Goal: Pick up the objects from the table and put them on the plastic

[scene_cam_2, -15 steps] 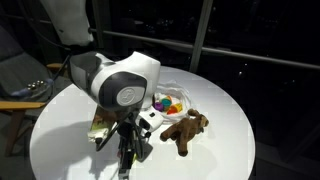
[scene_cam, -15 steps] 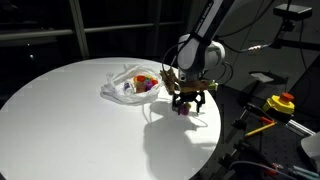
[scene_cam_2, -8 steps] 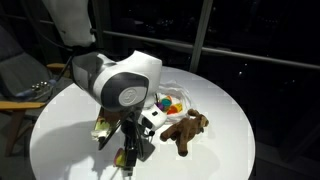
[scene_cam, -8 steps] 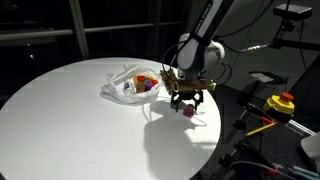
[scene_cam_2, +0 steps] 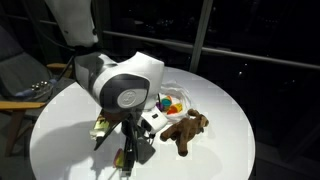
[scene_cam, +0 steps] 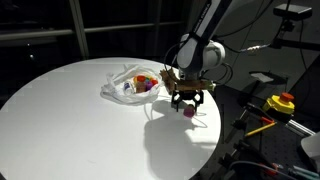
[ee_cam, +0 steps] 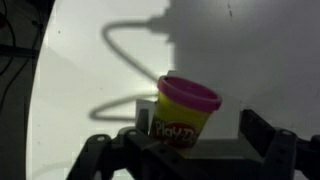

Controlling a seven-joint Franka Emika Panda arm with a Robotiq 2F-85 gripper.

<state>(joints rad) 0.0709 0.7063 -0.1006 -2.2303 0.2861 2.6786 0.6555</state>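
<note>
The pot's yellow body [ee_cam: 179, 122] has my open fingers on either side, level with it below the lid, so my gripper should close and would hold it.
A yellow Play-Doh pot with a magenta lid [ee_cam: 185, 113] lies on its side on the white table, one of the objects. My gripper [ee_cam: 185, 150] is open and straddles it, with one finger [ee_cam: 100, 152] to its left and the other finger [ee_cam: 265, 135] farther off to its right. In an exterior view the gripper [scene_cam: 187, 104] hangs low over the pot [scene_cam: 187, 112] near the table's edge. The wrinkly plastic [scene_cam: 128, 86] lies behind it and holds several coloured items [scene_cam: 146, 82]. A brown plush animal [scene_cam_2: 186, 128] lies on the table beside the plastic [scene_cam_2: 176, 97], near my gripper [scene_cam_2: 127, 160].
The round white table [scene_cam: 70, 115] drops off close to the pot. Beyond that edge stands equipment with a yellow and red part [scene_cam: 282, 102]. A chair [scene_cam_2: 20, 80] stands off the table's far side. A cable's shadow [ee_cam: 120, 40] falls across the tabletop.
My gripper has shifted slightly sideways around the pot. The pot, the plush and the plastic have stayed in place.
</note>
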